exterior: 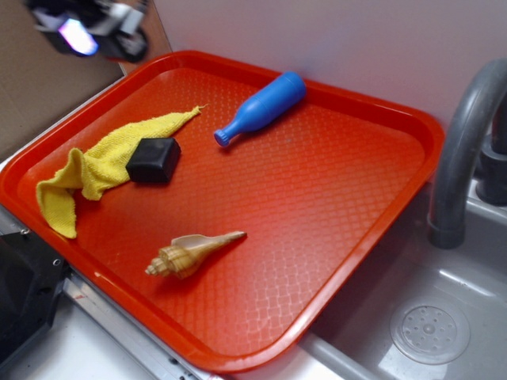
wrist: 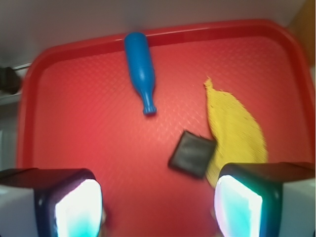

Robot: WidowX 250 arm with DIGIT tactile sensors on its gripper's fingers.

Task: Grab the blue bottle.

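My gripper grabs the blue bottle around its thick body (exterior: 269,104) next, to keep the bottle level as it tapers to a thin neck (exterior: 228,133).
The blue bottle (exterior: 261,108) lies on its side near the back of the red tray (exterior: 412,127), neck pointing toward the tray's middle. In the wrist view the blue bottle (wrist: 139,70) sits at the far rim of the red tray (wrist: 74,47), neck toward me. My gripper (wrist: 158,207) hovers high above the tray, open, with a wide gap and nothing between its fingers (wrist: 76,210). In the exterior view the gripper (exterior: 87,28) is a blur at the top left, well away from the bottle.
A black block (exterior: 154,160) rests beside a yellow cloth (exterior: 103,162) at the tray's left. A seashell (exterior: 194,253) lies near the front. A grey faucet (exterior: 463,150) and sink (exterior: 432,324) stand to the right. A white wall runs behind.
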